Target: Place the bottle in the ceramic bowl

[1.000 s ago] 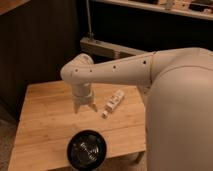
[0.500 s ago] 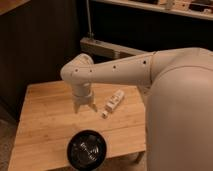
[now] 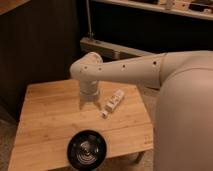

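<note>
I will next take hold of the small white bottle by its body [image 3: 115, 100] with my gripper, so that I can place it in the glossy black ceramic bowl [image 3: 87, 149].
The small white bottle [image 3: 114, 102] lies on its side on the wooden table [image 3: 45, 115], right of centre, cap end pointing to the front left. The glossy black ceramic bowl [image 3: 87, 149] stands near the table's front edge and holds nothing. My gripper [image 3: 89, 104] hangs from the white arm, pointing down well above the tabletop. It is a little to the left of the bottle and apart from it, and behind the bowl. Its jaws stand apart and hold nothing.
My large white arm and body [image 3: 185, 110] fill the right side and reach over the table's right edge. A dark wall and a metal rail [image 3: 115, 49] stand behind the table. The floor shows at the front left.
</note>
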